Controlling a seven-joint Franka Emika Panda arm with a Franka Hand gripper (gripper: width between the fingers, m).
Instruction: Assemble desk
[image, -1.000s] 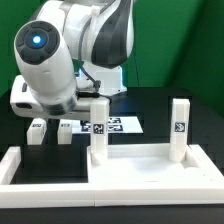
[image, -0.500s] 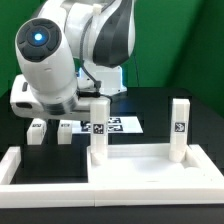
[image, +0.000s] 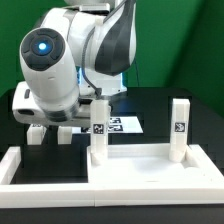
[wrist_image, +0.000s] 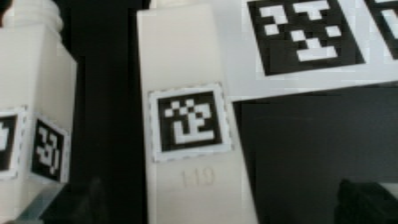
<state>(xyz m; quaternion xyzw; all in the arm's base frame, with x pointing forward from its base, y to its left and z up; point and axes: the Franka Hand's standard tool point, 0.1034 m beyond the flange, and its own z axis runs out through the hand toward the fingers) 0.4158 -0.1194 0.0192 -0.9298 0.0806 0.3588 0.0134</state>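
My gripper should close on the tagged leg block now.
The desk tabletop panel (image: 150, 165) lies flat at the front of the exterior view's right. Two leg blocks stand upright on it, one (image: 100, 128) at its left corner and one (image: 178, 126) at its right. Two loose leg blocks (image: 37, 132) (image: 66, 130) lie on the black table under my hand. My gripper (image: 54, 122) hangs low over them, its fingertips hidden by the wrist. In the wrist view the gripper (wrist_image: 214, 205) is open. Its dark fingers (wrist_image: 365, 200) stand on either side of a tagged leg block (wrist_image: 187, 115), apart from it. The other loose leg block (wrist_image: 36, 100) lies beside it.
The marker board (image: 118, 124) (wrist_image: 311, 40) lies flat just behind the tabletop panel and beside the loose legs. A long low white border wall (image: 40, 168) runs along the front left. The arm's white base (image: 91, 82) stands behind the loose legs.
The arm has sunk lower over the two loose leg blocks and shifted slightly toward the exterior view's right. The jaws have stayed open and no part has moved.
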